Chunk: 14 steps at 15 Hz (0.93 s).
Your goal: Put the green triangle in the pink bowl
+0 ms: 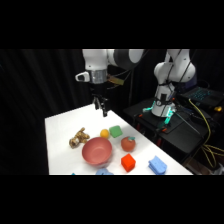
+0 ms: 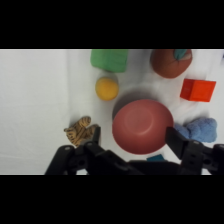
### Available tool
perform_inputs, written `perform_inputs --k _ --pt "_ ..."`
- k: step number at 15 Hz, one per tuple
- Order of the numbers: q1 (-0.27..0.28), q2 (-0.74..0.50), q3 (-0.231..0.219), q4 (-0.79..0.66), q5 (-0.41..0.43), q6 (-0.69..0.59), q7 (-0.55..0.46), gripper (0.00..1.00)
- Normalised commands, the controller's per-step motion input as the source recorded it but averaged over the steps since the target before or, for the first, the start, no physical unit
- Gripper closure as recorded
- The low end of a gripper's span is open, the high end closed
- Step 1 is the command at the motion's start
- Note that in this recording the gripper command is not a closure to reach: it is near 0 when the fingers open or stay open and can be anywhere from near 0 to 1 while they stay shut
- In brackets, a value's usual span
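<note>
I should next pick up the green triangle by its edge (image 1: 115, 131) with my gripper, so that I can drop it into the pink bowl (image 1: 96, 151).
The green block (image 1: 116, 131) (image 2: 109, 59) rests on the white table beside a small yellow ball (image 1: 104, 133) (image 2: 107, 88). In front of them stands the pink bowl (image 1: 96, 151) (image 2: 142, 125), with nothing showing in it. My gripper (image 1: 102, 107) (image 2: 131, 135) hangs well above the table, over the bowl and not touching anything. In the wrist view its two black fingers stand wide apart on either side of the bowl, with nothing held between them.
A striped tiger toy (image 1: 79, 137) (image 2: 80, 131) lies left of the bowl. A red tomato-like fruit (image 1: 128, 144) (image 2: 171, 62), a red block (image 1: 128, 162) (image 2: 198, 90) and a light blue block (image 1: 157, 165) (image 2: 199, 128) sit to the right. Black equipment (image 1: 170, 125) stands beyond the table's right edge.
</note>
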Motion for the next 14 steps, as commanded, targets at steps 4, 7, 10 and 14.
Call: perform_inputs --k 4,7,10,14 --pt "-0.023 -0.01 0.002 -0.01 0.02 0.03 -0.01 0.0" --pt "-0.06 -0.08 -0.031 -0.27 0.068 0.2 -0.03 0.0" --pt "-0.094 -0.18 -0.054 -0.46 0.179 0.32 -0.07 0.0" --pt "-0.074 -0.17 -0.032 -0.42 0.25 0.32 -0.11 0.0"
